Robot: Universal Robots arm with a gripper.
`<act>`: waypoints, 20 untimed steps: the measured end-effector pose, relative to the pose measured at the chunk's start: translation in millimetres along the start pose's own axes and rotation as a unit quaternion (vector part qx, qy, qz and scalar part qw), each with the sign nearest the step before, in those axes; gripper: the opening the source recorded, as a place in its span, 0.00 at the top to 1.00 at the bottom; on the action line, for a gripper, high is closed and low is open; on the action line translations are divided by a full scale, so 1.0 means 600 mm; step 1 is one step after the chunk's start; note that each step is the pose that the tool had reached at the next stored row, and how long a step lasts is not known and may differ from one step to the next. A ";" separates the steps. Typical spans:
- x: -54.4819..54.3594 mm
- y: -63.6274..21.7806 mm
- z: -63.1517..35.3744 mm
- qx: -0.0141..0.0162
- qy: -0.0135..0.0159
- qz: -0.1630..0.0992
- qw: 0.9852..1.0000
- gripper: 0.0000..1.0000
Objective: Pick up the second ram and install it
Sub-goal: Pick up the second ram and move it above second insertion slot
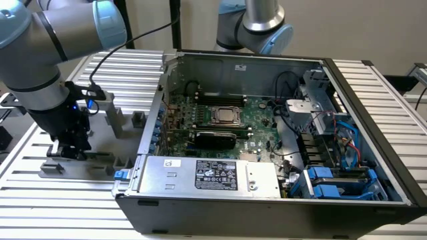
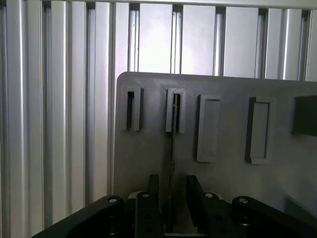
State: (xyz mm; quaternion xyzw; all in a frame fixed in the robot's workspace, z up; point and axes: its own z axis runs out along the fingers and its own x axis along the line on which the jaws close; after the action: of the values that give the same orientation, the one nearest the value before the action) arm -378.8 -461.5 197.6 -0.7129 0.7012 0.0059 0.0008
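Observation:
My gripper grabs the second ram by the middle of its long edge (image 2: 170, 204) next, to install the ram on the green motherboard.
The second ram (image 2: 172, 148) stands edge-on as a thin dark strip, its far end seated in a slotted grey holder block (image 2: 176, 110) on the grey holder plate (image 2: 228, 178). My gripper (image 2: 171, 201) is low over this plate, and its black fingers (image 2: 153, 191) straddle the near end of the strip with a small gap on each side, so it is open. In the exterior view the gripper (image 1: 67, 149) hangs at the left over the same plate (image 1: 50, 172), outside the computer case.
The open computer case (image 1: 373, 135) lies to the exterior view's right, with the green motherboard (image 1: 257, 110) inside. Other grey holder blocks (image 2: 208, 129) (image 2: 260, 130) and an empty slotted one (image 2: 130, 109) sit on the plate. A ribbed metal table (image 2: 54, 124) surrounds it. The arm's base and shoulder stand behind.

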 end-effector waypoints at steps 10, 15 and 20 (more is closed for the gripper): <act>0.000 0.000 0.002 0.000 0.000 0.000 1.000 0.79; 0.000 0.000 0.002 -0.001 0.000 0.000 1.000 0.87; 0.000 0.000 0.002 -0.001 0.000 0.000 1.000 0.87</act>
State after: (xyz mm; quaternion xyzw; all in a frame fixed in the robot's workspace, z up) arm -378.7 -461.5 196.5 -0.7129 0.7013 0.0063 0.0004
